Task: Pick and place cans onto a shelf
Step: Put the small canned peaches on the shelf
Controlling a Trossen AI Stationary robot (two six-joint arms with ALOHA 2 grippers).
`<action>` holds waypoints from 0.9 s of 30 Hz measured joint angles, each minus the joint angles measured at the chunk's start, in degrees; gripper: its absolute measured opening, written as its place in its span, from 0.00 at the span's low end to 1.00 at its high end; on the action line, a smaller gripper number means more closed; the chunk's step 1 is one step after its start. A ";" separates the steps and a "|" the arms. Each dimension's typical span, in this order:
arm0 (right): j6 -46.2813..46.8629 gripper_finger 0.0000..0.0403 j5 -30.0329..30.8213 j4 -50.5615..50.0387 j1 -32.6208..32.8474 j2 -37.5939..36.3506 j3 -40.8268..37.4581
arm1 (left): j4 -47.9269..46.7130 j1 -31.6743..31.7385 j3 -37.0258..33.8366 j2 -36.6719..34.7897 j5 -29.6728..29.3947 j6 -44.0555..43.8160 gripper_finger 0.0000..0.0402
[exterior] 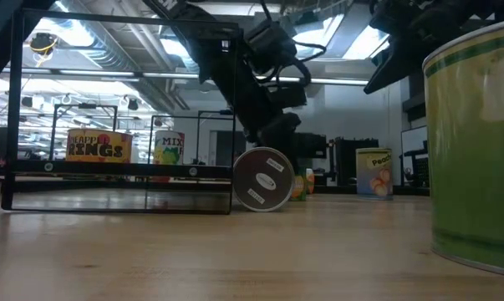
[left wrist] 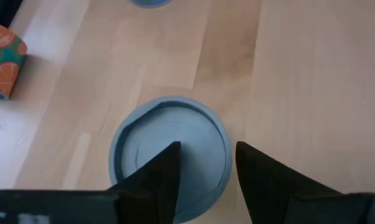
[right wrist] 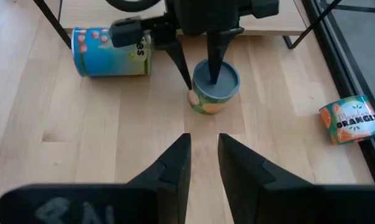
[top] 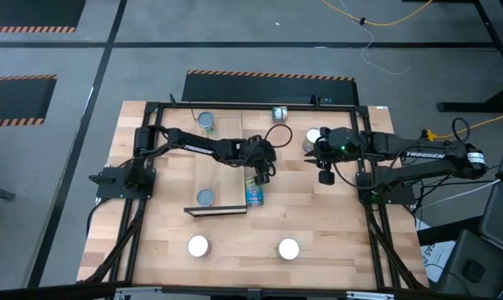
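Observation:
The left gripper's fingers reach down to the upright tabletop can's rim (left wrist: 227,160), one inside its grey top (left wrist: 155,140) and one outside. The left gripper would catch the can if it closed now, so it should close.
An upright can with a grey top (left wrist: 175,127) stands on the tabletop beside the shelf (top: 222,158). My left gripper (left wrist: 207,149) hangs open just over it, slanting down. One finger is above the top (right wrist: 221,84) and the other is by the rim. A blue-labelled can (top: 255,196) lies on its side close by. Two grey-topped cans (top: 206,122) (top: 206,197) stand on the shelf. My right gripper (right wrist: 203,158) waits open above the table at the right (top: 324,173), with nothing between its fingers. My left gripper comes at the can's grey top (left wrist: 193,134) slanting down from the table's left. One fingertip (right wrist: 213,78) shows over the top. The other fingertip (right wrist: 188,84) shows at the rim's outer side. I cannot tell whether either touches the can, which stands upright on the table.
An orange-labelled can (right wrist: 352,119) lies on its side near the far edge. A white-topped can (top: 314,137) stands under the right arm. Two more white-topped cans (top: 198,246) (top: 289,248) stand near the front edge. A black frame (top: 151,107) rings the table.

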 joint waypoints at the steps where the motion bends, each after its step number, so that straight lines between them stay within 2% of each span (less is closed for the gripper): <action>1: 0.00 0.21 -0.01 0.00 0.02 0.00 0.00 | -0.10 0.00 0.00 0.06 -0.03 0.00 0.36; 11: 0.00 0.21 -0.01 0.00 0.00 0.00 0.00 | -1.35 0.00 0.07 0.04 0.42 0.07 0.33; 25: 0.00 0.21 -0.01 0.00 0.00 0.00 0.00 | -1.50 -0.02 0.07 0.00 2.90 0.11 0.03; 27: 0.00 0.21 -0.01 0.00 0.00 0.00 0.00 | -1.58 -0.02 0.07 -0.22 3.12 0.07 0.02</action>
